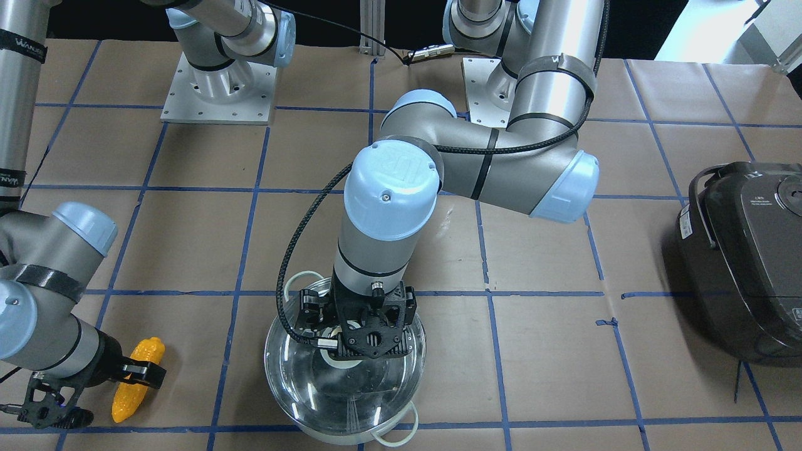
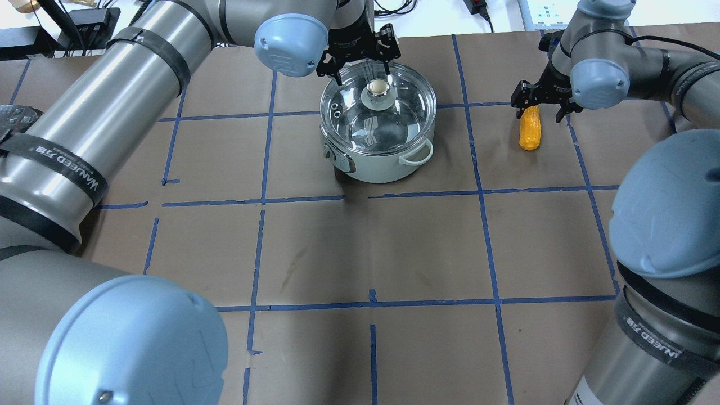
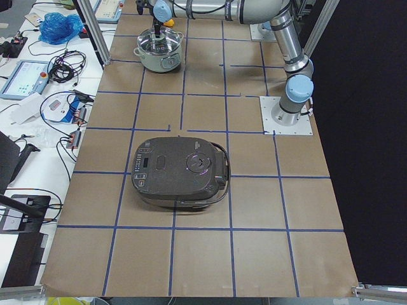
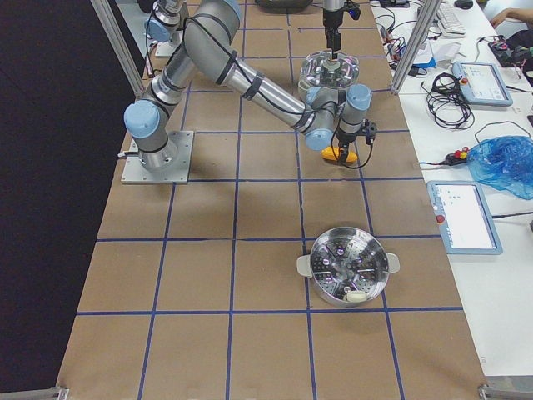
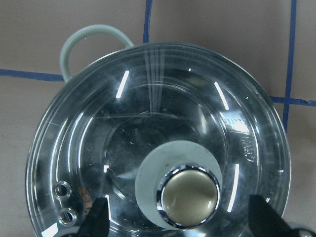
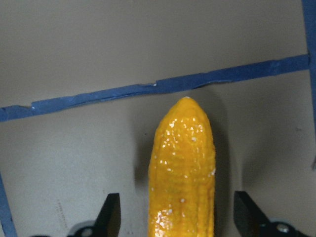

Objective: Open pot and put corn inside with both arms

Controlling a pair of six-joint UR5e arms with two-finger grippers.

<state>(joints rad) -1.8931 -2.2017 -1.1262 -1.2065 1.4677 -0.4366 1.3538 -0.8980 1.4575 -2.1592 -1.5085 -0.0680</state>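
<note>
The glass lid is wider than the open fingers, so the left gripper will next grab it by its round knob (image 5: 190, 197) to open the pot.
The steel pot (image 2: 382, 163) stands at the far middle of the table with its glass lid (image 2: 394, 121) on; it also shows in the exterior left view (image 3: 159, 56). My left gripper (image 2: 360, 67) is open just above the lid. In the left wrist view its fingertips (image 5: 98, 219) stand either side of the round knob (image 5: 190, 197) without touching it. The yellow-orange corn (image 2: 530, 132) lies flat on the table to the pot's right. My right gripper (image 2: 539, 107) is open over the cob's far end, and the cob (image 6: 182, 168) lies between its fingers (image 6: 109, 212).
A dark grey rice cooker (image 1: 745, 263) sits at the table end on my left side. A second steel pot with a steamer insert (image 4: 348, 267) stands at the end on my right side. Blue tape lines grid the brown table.
</note>
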